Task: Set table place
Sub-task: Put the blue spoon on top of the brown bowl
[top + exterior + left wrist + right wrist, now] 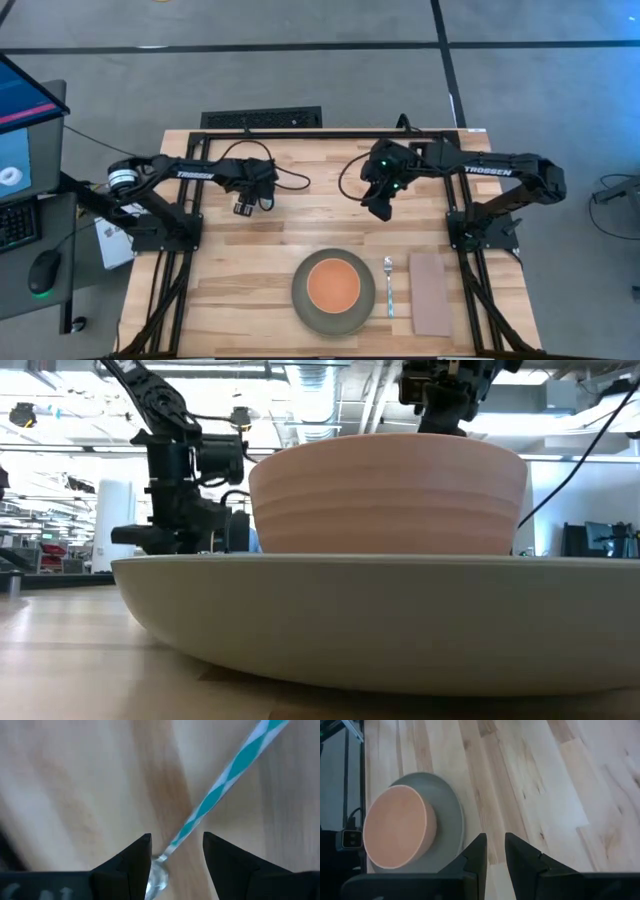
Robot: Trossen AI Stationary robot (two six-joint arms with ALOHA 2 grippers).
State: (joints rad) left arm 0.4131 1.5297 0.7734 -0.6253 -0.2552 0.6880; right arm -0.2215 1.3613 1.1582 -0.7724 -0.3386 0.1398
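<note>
My left gripper grabs the spoon by its handle point(174, 845) beside the neck next, to set the place with the orange bowl.
The orange bowl point(333, 285) stands in the grey-green plate point(300, 302) at the near middle of the wooden table point(230, 280). The silver fork point(388, 285) lies right of the plate, and the pale napkin point(430, 292) lies right of the fork. My left gripper point(243, 207) is low over the far left of the table and open. Its fingers stand on either side of the neck of the blue-and-white-handled spoon point(220, 780). In the high view the gripper hides the spoon. My right gripper point(380, 208) hangs above the far middle, shut to a narrow slit and empty point(496, 840). My left gripper has its two fingers on either side of the spoon's neck point(176, 840), just above the spoon's bowl point(159, 877). The handle runs away between them. I cannot tell whether either finger touches the spoon.
The arm bases stand at the table's left point(165, 235) and right point(485, 230) sides, with cables point(290, 182) near the far edge. A monitor, keyboard and mouse point(42, 272) sit off the table's left. Bare wood lies left of the plate point(220, 300).
</note>
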